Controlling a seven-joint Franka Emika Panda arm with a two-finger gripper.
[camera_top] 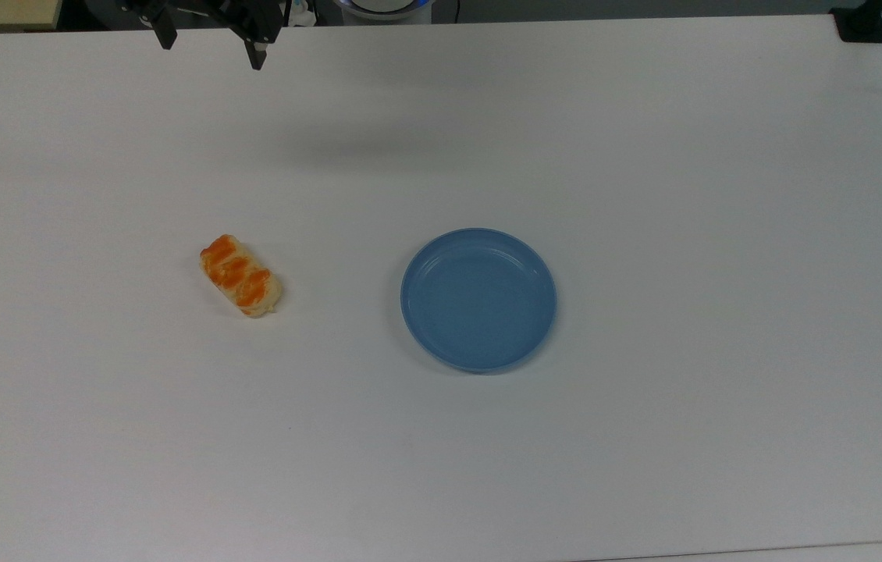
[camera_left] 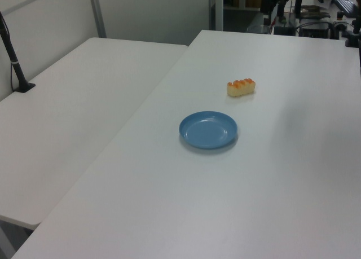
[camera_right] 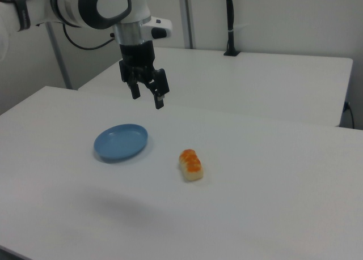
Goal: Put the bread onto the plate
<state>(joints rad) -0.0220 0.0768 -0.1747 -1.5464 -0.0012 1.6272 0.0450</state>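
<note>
My gripper picks up the bread by its glazed middle (camera_left: 241, 87) next, for the blue plate (camera_left: 208, 130).
The bread (camera_top: 241, 275), a pale-tan bun with orange-glazed lumps, lies on the white table to the top view's left of the plate; it also shows as the bread (camera_left: 241, 87) and the bread (camera_right: 190, 164). The round blue plate (camera_top: 478, 299) sits empty near the table's middle, seen too as the plate (camera_left: 208, 130) and the plate (camera_right: 121, 141). My gripper (camera_top: 211, 47) hangs open and holds nothing at the table's far edge, well beyond the bread. In the right view my gripper (camera_right: 147, 98) hovers high above the table, between plate and bread.
A black post base (camera_top: 861, 23) stands at the top view's far right corner. A second white table (camera_left: 67, 101) adjoins on the left view's left, with a black cable post (camera_left: 14, 58) on it. Wide bare tabletop (camera_top: 644, 437) surrounds the plate and bread.
</note>
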